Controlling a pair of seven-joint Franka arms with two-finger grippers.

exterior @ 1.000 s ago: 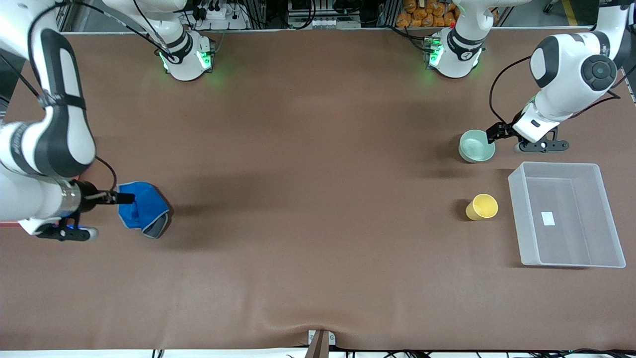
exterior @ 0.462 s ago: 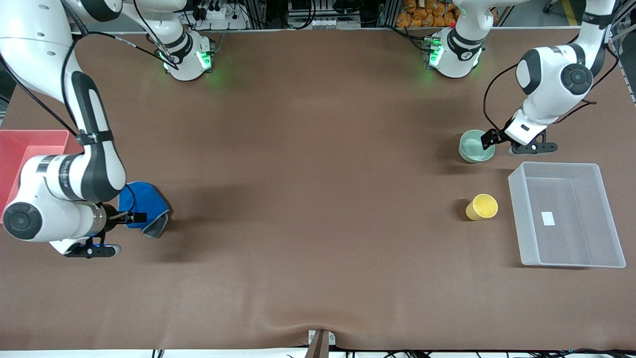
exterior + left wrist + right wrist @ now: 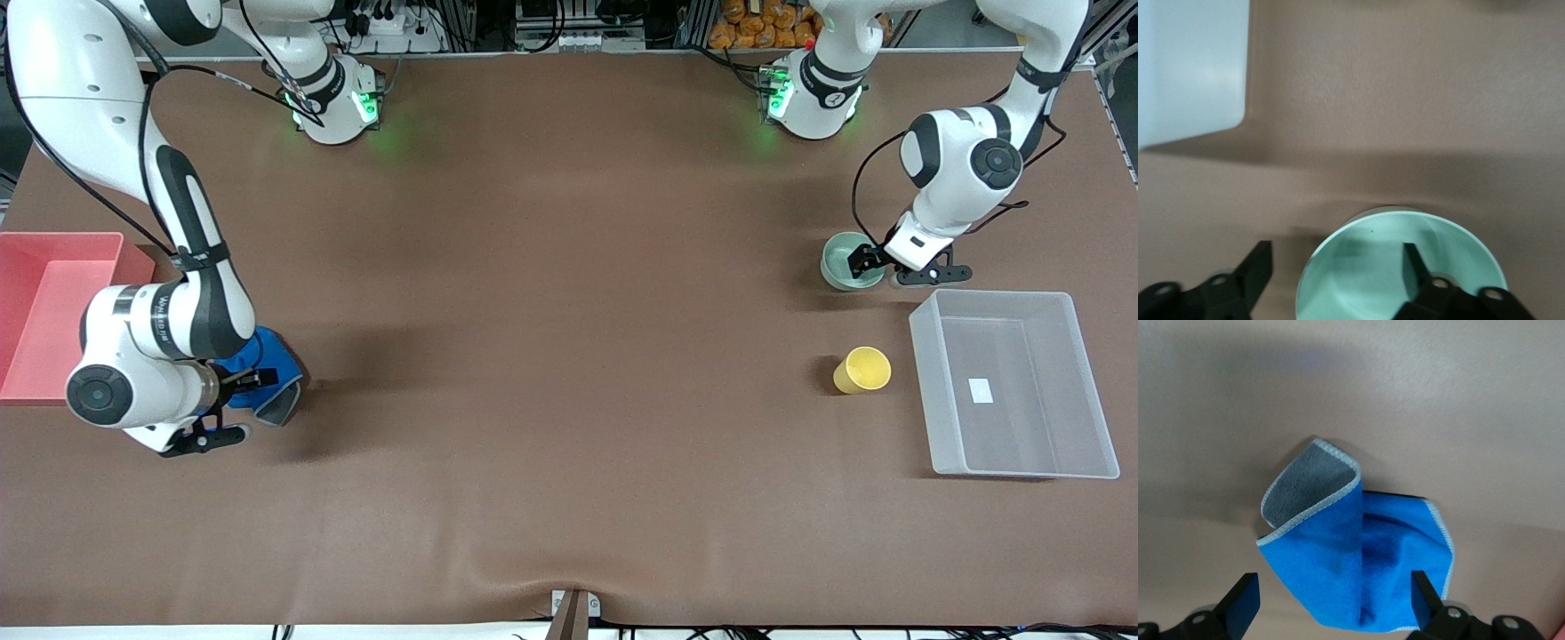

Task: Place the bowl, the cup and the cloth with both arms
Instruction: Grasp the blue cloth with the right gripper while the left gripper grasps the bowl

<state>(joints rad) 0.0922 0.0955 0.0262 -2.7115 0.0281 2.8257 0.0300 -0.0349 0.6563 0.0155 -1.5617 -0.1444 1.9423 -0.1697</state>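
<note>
The right gripper grips the cloth by its crumpled blue part (image 3: 1350,600) next, opposite the folded grey corner, to place the cloth in the red bin.
The mint-green bowl (image 3: 840,259) stands near the left arm's end of the table. My left gripper (image 3: 861,261) is open and low over it. In the left wrist view the left gripper (image 3: 1335,265) straddles the rim of the bowl (image 3: 1368,283), one finger inside and one outside. The yellow cup (image 3: 862,370) stands upright, nearer the front camera than the bowl. The blue cloth (image 3: 270,354) lies crumpled at the right arm's end. My right gripper (image 3: 258,380) is open over it. In the right wrist view the right gripper (image 3: 1335,603) has its fingers on either side of the cloth (image 3: 1345,553).
A clear plastic bin (image 3: 925,391) stands beside the cup toward the left arm's end; its corner shows in the left wrist view (image 3: 1191,67). A red bin (image 3: 44,267) sits at the right arm's end of the table, beside the cloth.
Both arms have come down. The left gripper moved onto the bowl's rim. The right gripper shifted over the cloth, and the right arm no longer hides the red bin.
</note>
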